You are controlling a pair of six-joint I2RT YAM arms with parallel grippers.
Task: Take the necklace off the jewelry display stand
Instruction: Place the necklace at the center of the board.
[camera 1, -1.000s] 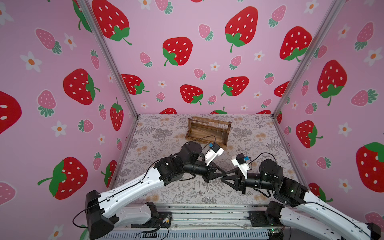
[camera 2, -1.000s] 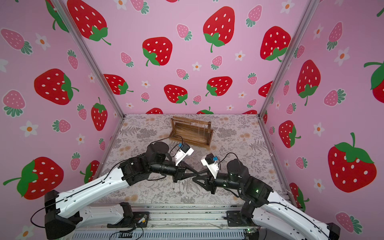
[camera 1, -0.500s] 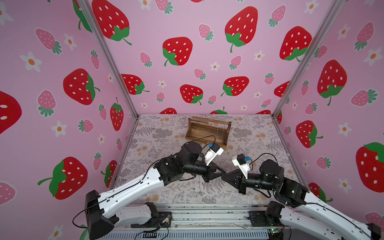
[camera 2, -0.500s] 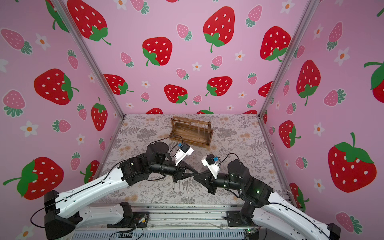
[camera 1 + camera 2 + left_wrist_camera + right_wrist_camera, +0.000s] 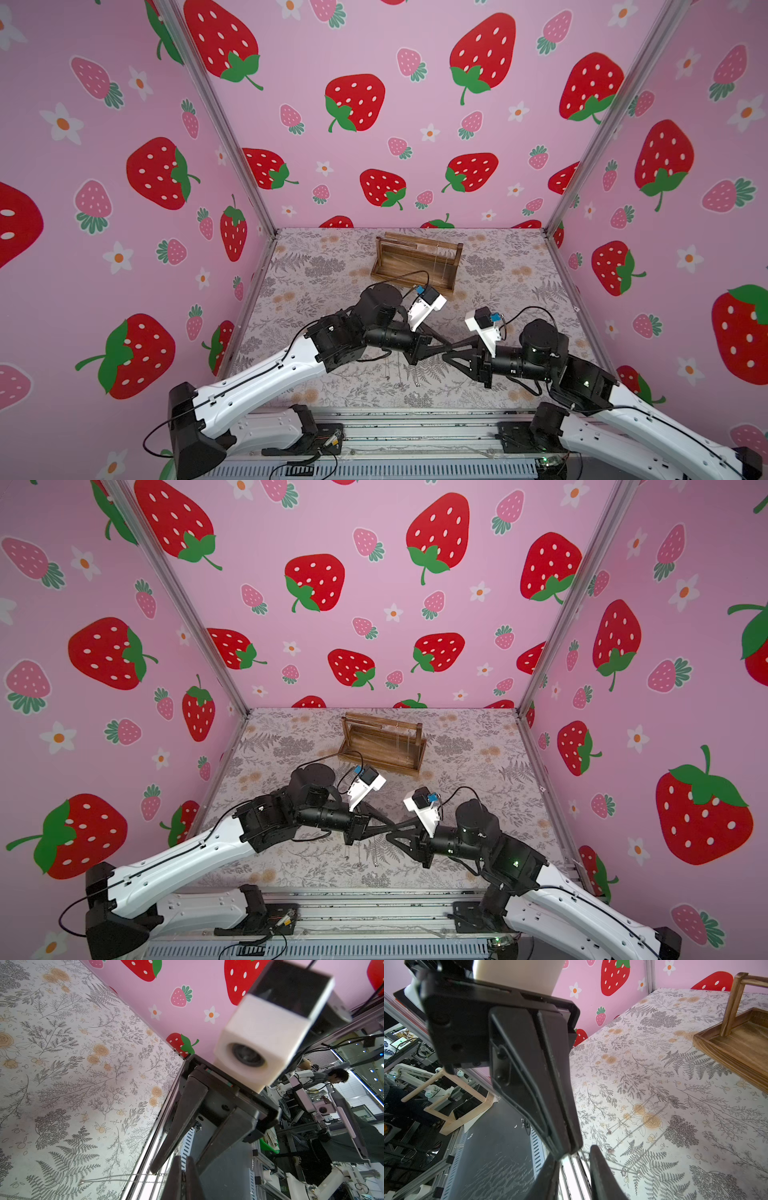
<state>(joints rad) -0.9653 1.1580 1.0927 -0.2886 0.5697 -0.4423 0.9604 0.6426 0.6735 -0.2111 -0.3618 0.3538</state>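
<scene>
The chain at the end of my left gripper is level between the open fingers of my right gripper. My right gripper needs to close on the chain.
The jewelry display stand (image 5: 415, 262) (image 5: 381, 746), a brown wooden frame over a tray base, sits at the back of the table; its corner shows in the right wrist view (image 5: 737, 1043). Both grippers meet in mid-air above the table's front middle. My left gripper (image 5: 446, 344) (image 5: 392, 824) (image 5: 183, 1162) is shut on the necklace (image 5: 116, 1177) (image 5: 604, 1164), a thin silver chain. Its strands hang down to the table (image 5: 387, 372). My right gripper (image 5: 449, 351) (image 5: 388, 835) (image 5: 575, 1165) is open, its fingers (image 5: 180, 1126) straddling the left gripper's tip.
Thin chain strands (image 5: 441, 266) hang from the stand's top bar near its right post. Pink strawberry walls close the table on three sides. The metal rail (image 5: 415, 419) and both arm bases run along the front edge. The floral mat (image 5: 519, 291) covers the table.
Half a second ago the right gripper's fingers had closed at the left gripper's tip; now they stand apart again. The left gripper has stayed shut and has barely moved.
</scene>
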